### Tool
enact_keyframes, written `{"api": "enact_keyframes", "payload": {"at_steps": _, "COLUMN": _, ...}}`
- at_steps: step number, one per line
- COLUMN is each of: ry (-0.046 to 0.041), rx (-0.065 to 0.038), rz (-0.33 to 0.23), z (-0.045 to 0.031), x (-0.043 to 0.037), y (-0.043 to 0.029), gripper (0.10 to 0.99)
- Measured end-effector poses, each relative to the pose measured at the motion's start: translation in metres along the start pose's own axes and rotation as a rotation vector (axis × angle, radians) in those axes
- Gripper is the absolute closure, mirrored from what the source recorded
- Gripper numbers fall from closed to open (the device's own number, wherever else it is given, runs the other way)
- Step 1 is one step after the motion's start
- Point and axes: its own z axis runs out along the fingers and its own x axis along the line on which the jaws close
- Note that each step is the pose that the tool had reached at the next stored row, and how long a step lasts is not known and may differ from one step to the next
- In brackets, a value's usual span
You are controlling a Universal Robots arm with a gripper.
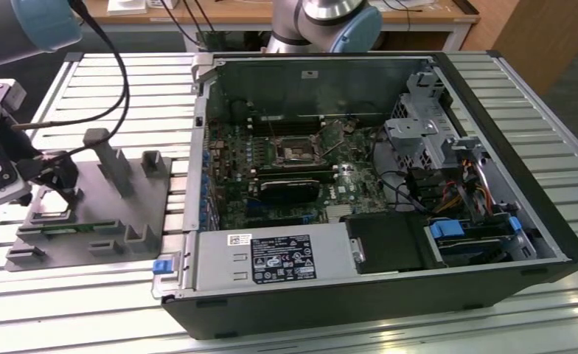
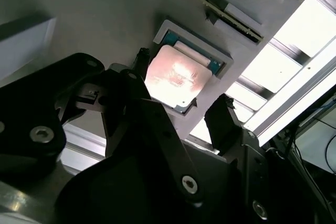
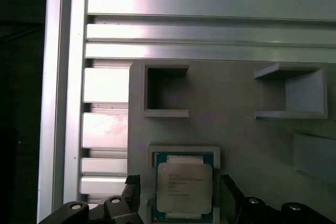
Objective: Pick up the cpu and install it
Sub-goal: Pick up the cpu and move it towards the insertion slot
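Observation:
The pocket's rim (image 3: pixel 184 149) hugs the cpu's corners, so I'll grab its open side edges next.
The cpu (image 3: pixel 184 184) (image 2: pixel 176 80) lies flat in a shallow square pocket of the grey plastic tray (image 3: pixel 236 129), silvery top up with a thin rim around it. My gripper (image 3: pixel 181 192) (image 2: pixel 181 85) hangs just above it, open, with one dark finger on each side of the pocket and nothing between them but the chip below. In the exterior view the gripper (image 1: pixel 58 184) is low over the tray (image 1: pixel 122 221), at that view's left. The dark square socket (image 1: pixel 297 153) sits on the motherboard inside the open computer case (image 1: pixel 368 295).
Upright grey posts (image 1: pixel 112 166) and boxes stand on the tray close to the gripper. A green memory stick (image 1: pixel 73 227) lies along the tray's near side. The slatted metal table (image 1: pixel 92 88) surrounds tray and case. A second arm's base (image 1: pixel 324 22) stands behind the case.

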Motion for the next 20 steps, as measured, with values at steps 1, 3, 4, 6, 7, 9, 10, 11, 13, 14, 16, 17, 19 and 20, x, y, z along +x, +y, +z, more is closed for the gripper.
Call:
{"api": "enact_keyframes", "payload": {"at_steps": 1, "ry": -0.0019, "rx": 0.0, "rz": 0.0, "z": 0.0009, "x": 0.0, "y": 0.0, "gripper": 0.384}}
{"api": "enact_keyframes", "payload": {"at_steps": 3, "ry": -0.0043, "rx": 0.0, "rz": 0.0, "z": 0.0024, "x": 0.0, "y": -0.0001, "gripper": 0.384}}
{"api": "enact_keyframes", "payload": {"at_steps": 4, "ry": -0.005, "rx": 0.0, "rz": 0.0, "z": 0.0032, "x": 0.0, "y": -0.0001, "gripper": 0.384}}
{"api": "enact_keyframes", "payload": {"at_steps": 6, "ry": -0.0059, "rx": 0.0, "rz": 0.0, "z": 0.0047, "x": 0.0, "y": -0.0002, "gripper": 0.384}}
{"api": "enact_keyframes", "payload": {"at_steps": 7, "ry": -0.0059, "rx": 0.0, "rz": 0.0, "z": 0.0053, "x": 0.0, "y": -0.0002, "gripper": 0.384}}
{"api": "enact_keyframes", "payload": {"at_steps": 9, "ry": -0.006, "rx": 0.0, "rz": 0.0, "z": 0.0062, "x": -0.0003, "y": -0.0001, "gripper": 0.396}}
{"api": "enact_keyframes", "payload": {"at_steps": 10, "ry": -0.0059, "rx": 0.0, "rz": 0.0, "z": 0.0065, "x": -0.0007, "y": -0.0002, "gripper": 0.396}}
{"api": "enact_keyframes", "payload": {"at_steps": 11, "ry": -0.0059, "rx": 0.0, "rz": 0.0, "z": 0.0068, "x": -0.001, "y": -0.0002, "gripper": 0.467}}
{"api": "enact_keyframes", "payload": {"at_steps": 13, "ry": -0.0061, "rx": 0.0, "rz": 0.0, "z": 0.0073, "x": -0.0016, "y": -0.0003, "gripper": 0.467}}
{"api": "enact_keyframes", "payload": {"at_steps": 14, "ry": -0.0061, "rx": 0.0, "rz": 0.0, "z": 0.0074, "x": -0.0018, "y": -0.0003, "gripper": 0.467}}
{"api": "enact_keyframes", "payload": {"at_steps": 16, "ry": -0.0065, "rx": 0.0, "rz": -0.001, "z": 0.0074, "x": -0.0019, "y": -0.0003, "gripper": 0.467}}
{"api": "enact_keyframes", "payload": {"at_steps": 17, "ry": -0.0069, "rx": 0.0, "rz": -0.001, "z": 0.0074, "x": -0.0019, "y": -0.0003, "gripper": 0.467}}
{"api": "enact_keyframes", "payload": {"at_steps": 19, "ry": -0.007, "rx": 0.0, "rz": -0.001, "z": 0.0071, "x": -0.0019, "y": -0.0003, "gripper": 0.467}}
{"api": "enact_keyframes", "payload": {"at_steps": 20, "ry": -0.0067, "rx": 0.0, "rz": -0.002, "z": 0.0067, "x": -0.0019, "y": -0.0003, "gripper": 0.467}}
